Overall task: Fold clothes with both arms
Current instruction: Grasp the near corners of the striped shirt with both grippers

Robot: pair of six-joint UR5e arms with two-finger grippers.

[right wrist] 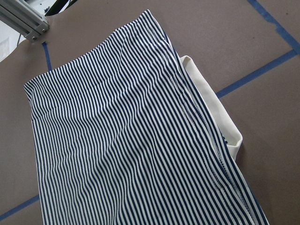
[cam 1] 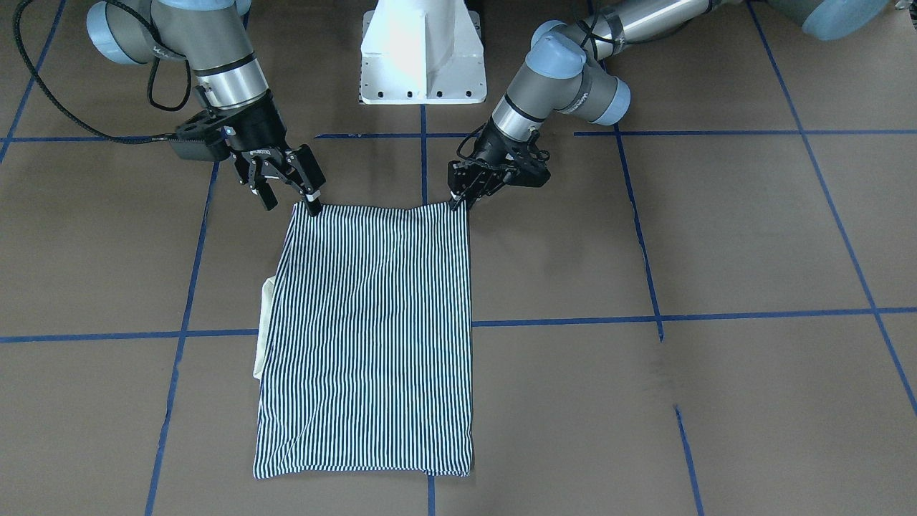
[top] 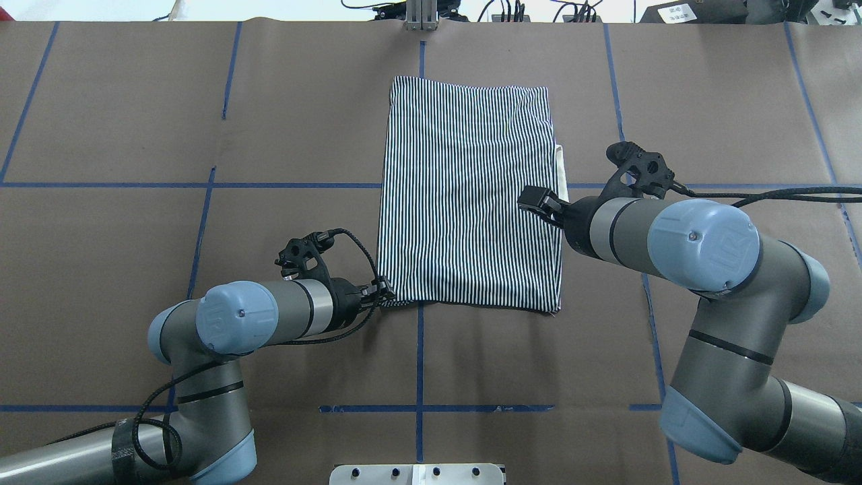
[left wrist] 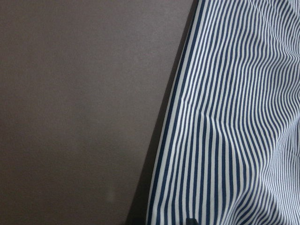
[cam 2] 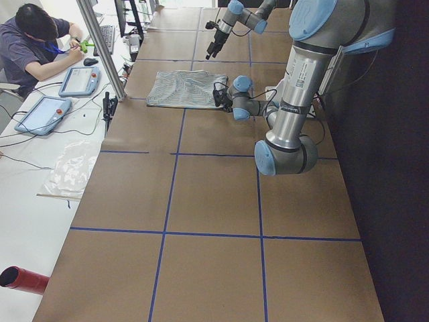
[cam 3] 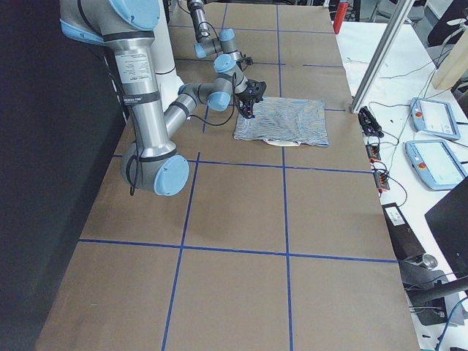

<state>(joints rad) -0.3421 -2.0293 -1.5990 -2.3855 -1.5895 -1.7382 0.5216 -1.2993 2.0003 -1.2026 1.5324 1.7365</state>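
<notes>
The rest of the shirt lies flat on the tabletop, so my right gripper will next pinch the shirt (cam 1: 365, 330) at its free corner (cam 1: 302, 209), where the folded edges end.
The striped polo shirt (cam 1: 365, 330) lies folded into a flat rectangle on the brown table; it also shows in the overhead view (top: 468, 195). Its cream collar (cam 1: 265, 322) peeks out from under one long edge, seen too in the right wrist view (right wrist: 211, 108). My left gripper (cam 1: 457, 203) is low at the shirt's near corner and looks shut on the cloth there (top: 385, 294). The left wrist view shows the shirt's edge (left wrist: 187, 131) close up. My right gripper (cam 1: 290, 199) is open and empty, held above the other near corner (top: 539, 199).
The white pedestal (cam 1: 423, 57) stands at the robot's side of the table. Blue tape lines (cam 1: 559, 320) cross the brown surface. An aluminium post (top: 421, 13) stands at the far edge. An operator (cam 2: 37, 40) sits beyond it with teach pendants (cam 2: 40, 114).
</notes>
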